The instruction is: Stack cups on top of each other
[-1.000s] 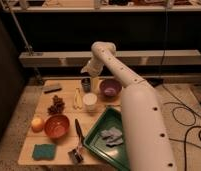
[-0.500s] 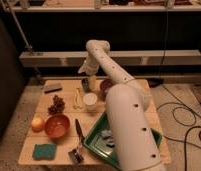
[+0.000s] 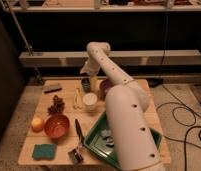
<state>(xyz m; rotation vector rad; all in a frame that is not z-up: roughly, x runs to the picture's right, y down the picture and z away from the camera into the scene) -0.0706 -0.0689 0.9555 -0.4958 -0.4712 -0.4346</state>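
Observation:
The dark grey cup is to be stacked on the white cup [image 3: 90, 102]. My gripper will grab the dark grey cup by its rim [image 3: 86, 79] next.
The dark grey cup [image 3: 86, 84] stands upright at the back of the wooden table [image 3: 144, 92]. The white cup [image 3: 90, 102] stands a little in front of it, apart from it. My arm reaches from the lower right up over the table and bends down. My gripper [image 3: 87, 75] hangs just above the dark grey cup with its jaws open and nothing in them. Neither cup is lifted.
The purple bowl [image 3: 104, 88] sits right of the cups, partly behind the arm. A red-orange bowl [image 3: 57, 125] and an orange fruit [image 3: 37, 123] are front left. A green tray [image 3: 96, 142], a teal sponge [image 3: 43, 151] and a brush [image 3: 76, 145] lie in front.
The arm has swung and now covers more of the purple bowl. The gripper stays over the dark grey cup and sits slightly lower.

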